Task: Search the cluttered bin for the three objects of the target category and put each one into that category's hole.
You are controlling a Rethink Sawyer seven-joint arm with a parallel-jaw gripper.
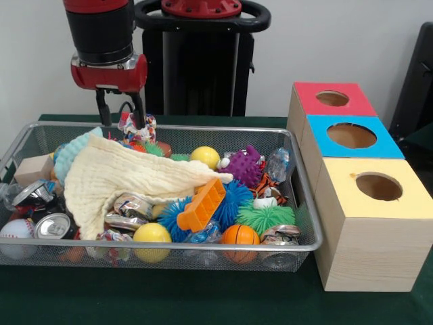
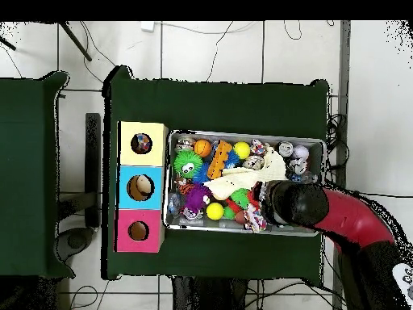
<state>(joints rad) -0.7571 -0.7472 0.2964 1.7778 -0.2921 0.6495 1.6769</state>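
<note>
My gripper grabs the knotted cloth bundle by its bunched folds next, so its loose end stays free to drop into the yellow box's hole.
The wire mesh bin (image 1: 308,203) holds a heap of toys. One knotted cloth bundle (image 1: 137,126) with red, blue and white patches sits at the bin's back edge, and also shows in the overhead view (image 2: 256,216). My gripper (image 1: 120,115) hangs over that back edge, open. Its finger on the picture's right is against the bundle; the other finger is clear of it. The yellow-topped box (image 1: 399,203) stands nearest the camera at the right, its round hole (image 1: 379,186) uncovered. From overhead, something patterned shows inside that hole (image 2: 141,144). One other bundle is visible at the bin's front edge.
A large cream cloth (image 1: 115,179) covers the bin's left middle. Around it lie spiky rubber balls (image 1: 245,166), yellow balls (image 1: 151,233), crushed cans (image 1: 53,225), an orange comb-like block (image 1: 201,205) and a small basketball (image 1: 239,235). Blue-topped (image 1: 352,135) and red-topped (image 1: 331,98) boxes stand behind the yellow one.
</note>
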